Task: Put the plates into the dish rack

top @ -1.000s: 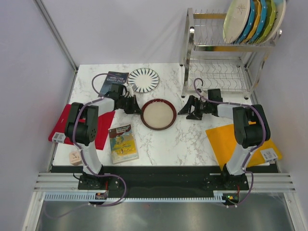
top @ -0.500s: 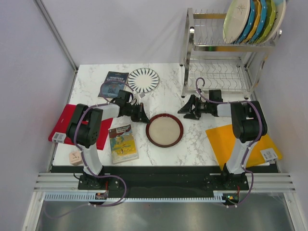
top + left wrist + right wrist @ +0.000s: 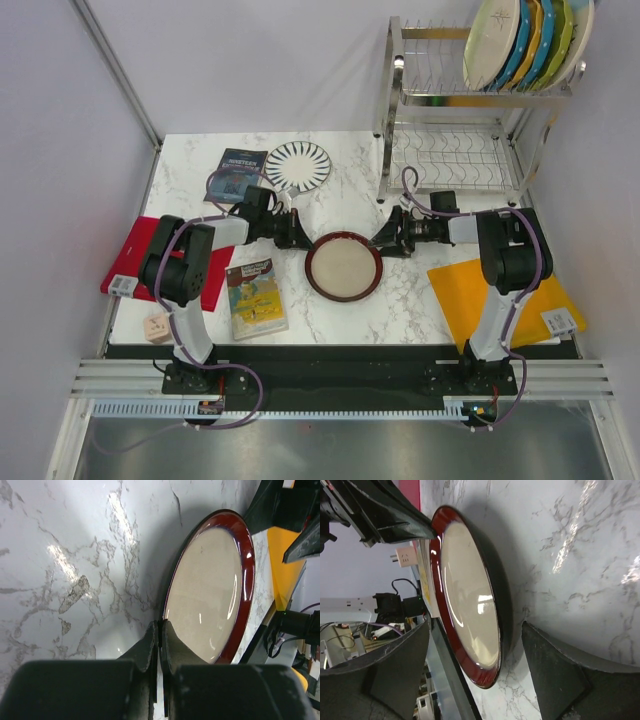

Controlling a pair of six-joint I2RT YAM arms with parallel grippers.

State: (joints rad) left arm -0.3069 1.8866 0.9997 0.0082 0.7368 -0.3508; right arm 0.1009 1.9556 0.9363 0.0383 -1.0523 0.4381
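Note:
My left gripper would bring the maroon-rimmed plate point(image 3: 344, 266) point(image 3: 210, 590) up if I lifted it now. Its closed fingers hold the plate's rim pinched between them.
The maroon-rimmed beige plate point(image 3: 344, 266) lies flat on the marble table point(image 3: 330, 310). My left gripper point(image 3: 297, 238) is shut on the plate point(image 3: 210, 590)'s upper left rim; in the left wrist view the plate's edge runs in between the shut fingertips point(image 3: 159, 626). My right gripper point(image 3: 386, 243) is open at the plate's right rim; in the right wrist view point(image 3: 476, 626) the plate point(image 3: 470, 600) sits between its spread fingers. The black-striped white plate point(image 3: 298, 165) lies at the back. The dish rack point(image 3: 450, 150) holds several plates point(image 3: 525, 40) upright on its upper shelf.
A dark book point(image 3: 235, 172) lies beside the striped plate, and a picture book point(image 3: 255, 297) lies at the near left. A red board point(image 3: 140, 262) sits at the left edge, an orange board point(image 3: 480, 295) at the right. A small beige plug point(image 3: 155, 326) lies near the front left corner.
The maroon-rimmed plate has slid right and toward the near edge, with my shut left gripper behind it. My right gripper has moved left, so its open fingers are around the plate's rim.

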